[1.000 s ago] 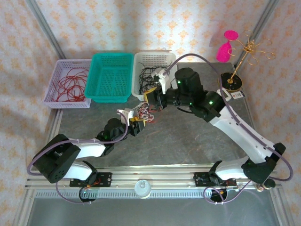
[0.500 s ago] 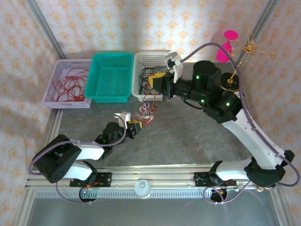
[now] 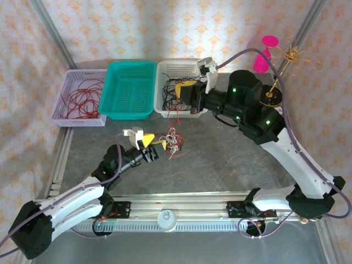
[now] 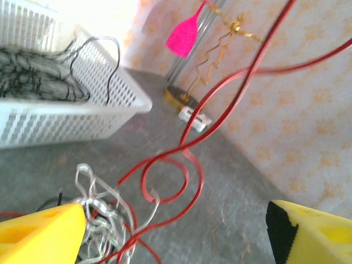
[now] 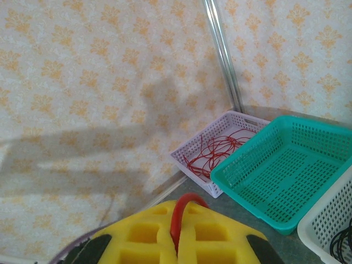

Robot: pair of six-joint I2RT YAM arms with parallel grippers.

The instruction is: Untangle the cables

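Observation:
I need to reach the red cable with my left gripper and grab its raised loop outside the white cords. That frees my right gripper to untangle the clump (image 4: 102, 217).
The cables (image 3: 173, 140) form a small clump of white and red cords on the grey table. My left gripper (image 3: 155, 144) is just left of the clump and open. In the left wrist view the clump (image 4: 102, 217) rests against the left yellow finger (image 4: 41, 234), and the gripper (image 4: 176, 220) has its jaws wide apart. A red cable (image 4: 184, 165) loops out of the clump and rises up right. My right gripper (image 3: 185, 89) hovers over the white basket, shut on that red cable (image 5: 186, 201), which is pinched between its yellow pads (image 5: 148, 242).
Along the back stand a lilac basket (image 3: 66, 113) holding red cables, a teal basket (image 3: 131, 113), and a white basket (image 3: 165, 69) holding black cables. A gold stand (image 3: 273, 94) and a pink paddle (image 3: 263, 58) are at the back right.
My right gripper rose almost straight up by the white basket, drawing a red cable up. My left arm rose and opened wider, and now sits open beside the clump.

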